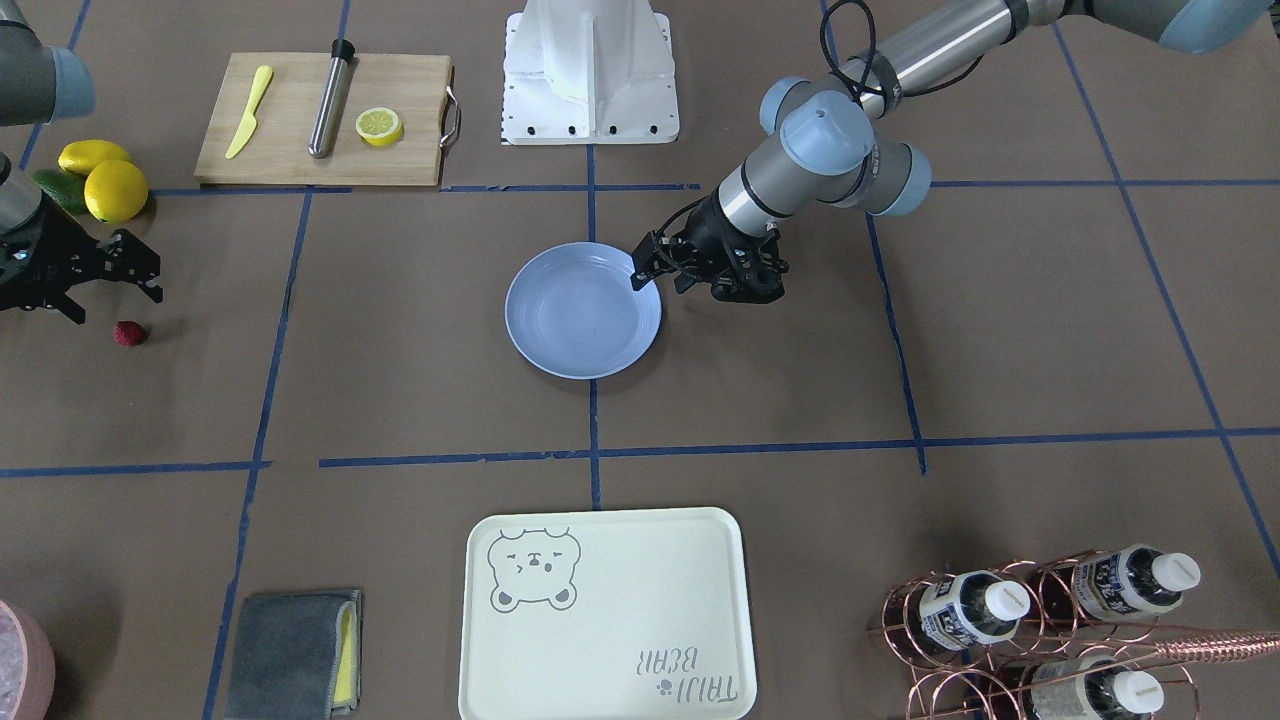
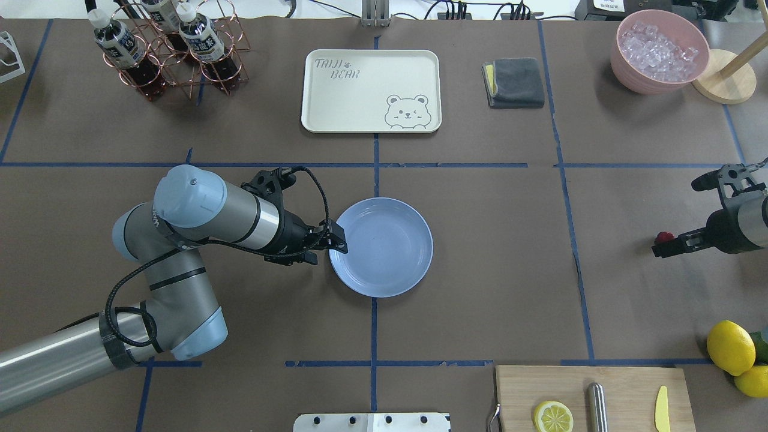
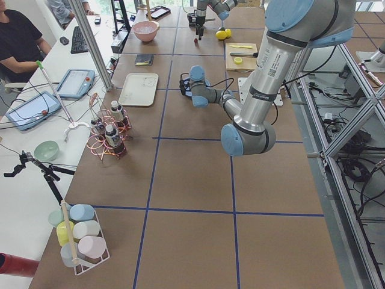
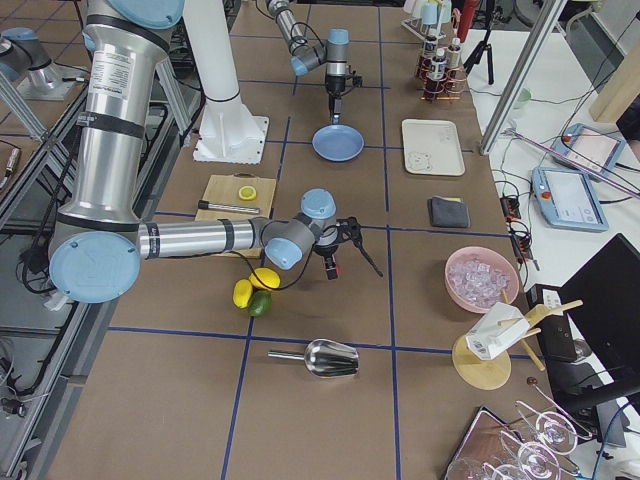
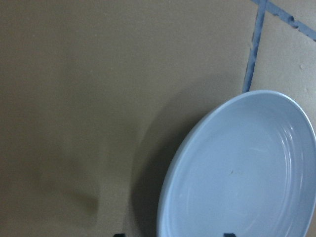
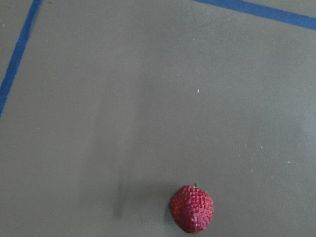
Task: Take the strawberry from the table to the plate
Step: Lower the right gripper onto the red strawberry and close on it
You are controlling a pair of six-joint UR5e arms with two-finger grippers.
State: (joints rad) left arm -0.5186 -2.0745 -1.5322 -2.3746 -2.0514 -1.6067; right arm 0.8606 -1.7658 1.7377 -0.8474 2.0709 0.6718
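Observation:
My right gripper grabs the strawberry by its plump red body [image 1: 130, 334] next, to bring it onto the light blue plate [image 1: 583, 310].
The small red strawberry [image 1: 129, 333] [image 2: 662, 237] lies on the brown paper table [image 1: 400, 330], far out on my right side. It shows at the bottom centre of the right wrist view [image 6: 192, 208]. My right gripper [image 1: 118, 306] [image 2: 678, 216] hangs open just over it, one fingertip close beside the berry, holding nothing. The light blue plate [image 1: 583, 310] [image 2: 381, 246] [image 5: 247, 168] sits empty at the table's middle. My left gripper [image 1: 655, 272] [image 2: 329, 243] hovers at the plate's rim, open and empty.
A wooden cutting board [image 1: 320, 120] carries a lemon half [image 1: 380, 126], a yellow knife and a metal cylinder. Whole lemons [image 1: 115, 190] lie near the right gripper. A cream bear tray [image 1: 605, 615], a grey cloth [image 1: 290, 655], a bottle rack [image 1: 1040, 625] and an ice bowl [image 2: 659, 51] line the far edge.

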